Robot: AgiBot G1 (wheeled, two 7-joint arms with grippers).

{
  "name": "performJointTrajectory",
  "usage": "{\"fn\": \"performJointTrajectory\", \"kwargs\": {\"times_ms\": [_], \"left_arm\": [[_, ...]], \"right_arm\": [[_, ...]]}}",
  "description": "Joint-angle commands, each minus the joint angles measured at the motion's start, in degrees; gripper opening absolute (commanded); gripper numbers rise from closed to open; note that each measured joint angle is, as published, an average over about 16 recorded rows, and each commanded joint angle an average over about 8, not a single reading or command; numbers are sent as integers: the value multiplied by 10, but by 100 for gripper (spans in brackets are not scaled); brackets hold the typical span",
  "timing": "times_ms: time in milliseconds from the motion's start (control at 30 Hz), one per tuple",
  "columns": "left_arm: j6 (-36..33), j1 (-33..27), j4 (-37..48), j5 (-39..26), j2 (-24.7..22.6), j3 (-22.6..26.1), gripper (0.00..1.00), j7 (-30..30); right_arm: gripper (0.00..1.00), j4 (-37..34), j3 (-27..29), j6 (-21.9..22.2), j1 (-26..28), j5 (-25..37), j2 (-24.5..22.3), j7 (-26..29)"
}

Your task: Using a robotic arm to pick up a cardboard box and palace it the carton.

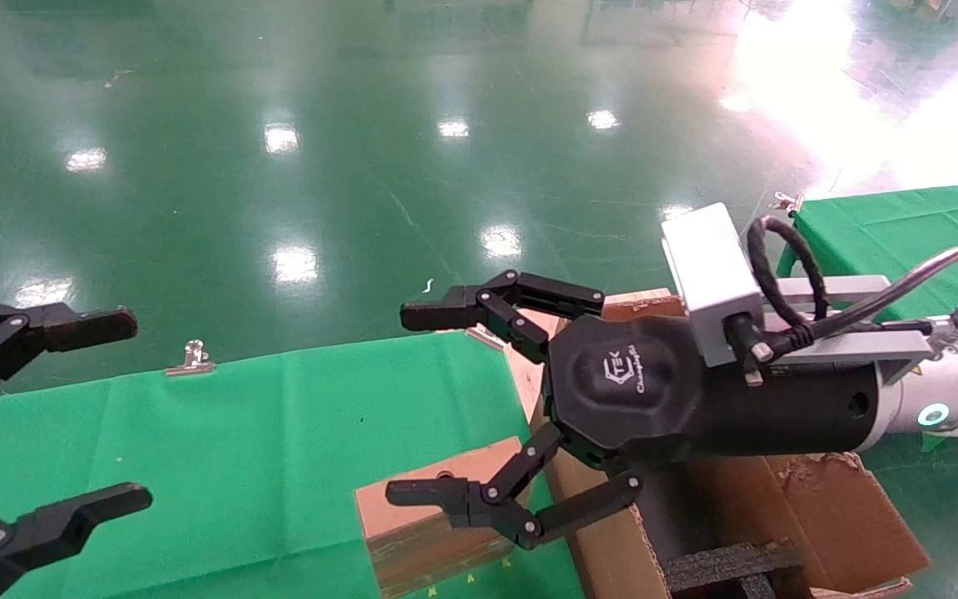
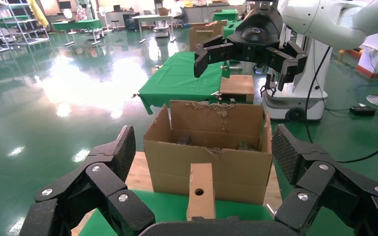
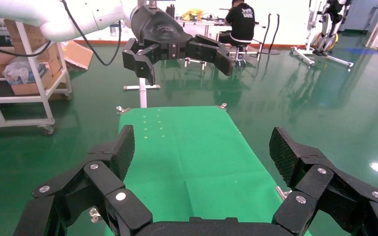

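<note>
The small cardboard box [image 1: 425, 553] needs to go in the carton. My right gripper needs to grab it across its holed top [image 1: 476, 459] next.
The small flat cardboard box [image 1: 425, 553] with a round hole lies on the green cloth table [image 1: 238, 433], a short gap away from the carton's [image 1: 845, 516] wall. My right gripper [image 1: 412, 404], on the white arm with the teal ring, hangs open and empty in the air above the box and the carton's near edge. My left gripper [image 1: 131, 408] is open and empty at the left, pointing at the box [image 2: 200, 189] and the carton [image 2: 206, 162] behind it. The right wrist view shows only green cloth between the open right gripper [image 3: 202, 147] fingers; the box is hidden there.
Black foam inserts [image 1: 728, 566] sit inside the carton. Metal clips [image 1: 190, 358] hold the cloth at the table's far edge. A second green table [image 1: 886, 225] stands at the right. Shiny green floor lies beyond. The carton rests on a wooden board [image 2: 138, 172].
</note>
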State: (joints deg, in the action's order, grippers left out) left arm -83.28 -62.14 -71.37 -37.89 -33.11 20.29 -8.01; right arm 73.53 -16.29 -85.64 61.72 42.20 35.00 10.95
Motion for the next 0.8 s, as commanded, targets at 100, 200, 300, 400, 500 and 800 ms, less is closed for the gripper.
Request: {"fn": "performJointTrajectory", "kwargs": {"times_ms": [100, 200, 300, 400, 500, 800], "left_arm": [[0, 0, 0, 0, 0, 0, 0, 0], [0, 0, 0, 0, 0, 0, 0, 0], [0, 0, 0, 0, 0, 0, 0, 0], [0, 0, 0, 0, 0, 0, 0, 0], [0, 0, 0, 0, 0, 0, 0, 0], [0, 0, 0, 0, 0, 0, 0, 0]], "right_arm": [[100, 0, -1, 0, 1, 2, 0, 0], [100, -2, -11, -1, 10, 26, 1, 1], [100, -7, -29, -1, 28, 66, 7, 2], [100, -18, -52, -6, 56, 117, 19, 2], [100, -32, -78, -16, 86, 169, 35, 1], [100, -91, -160, -43, 170, 295, 95, -15]]}}
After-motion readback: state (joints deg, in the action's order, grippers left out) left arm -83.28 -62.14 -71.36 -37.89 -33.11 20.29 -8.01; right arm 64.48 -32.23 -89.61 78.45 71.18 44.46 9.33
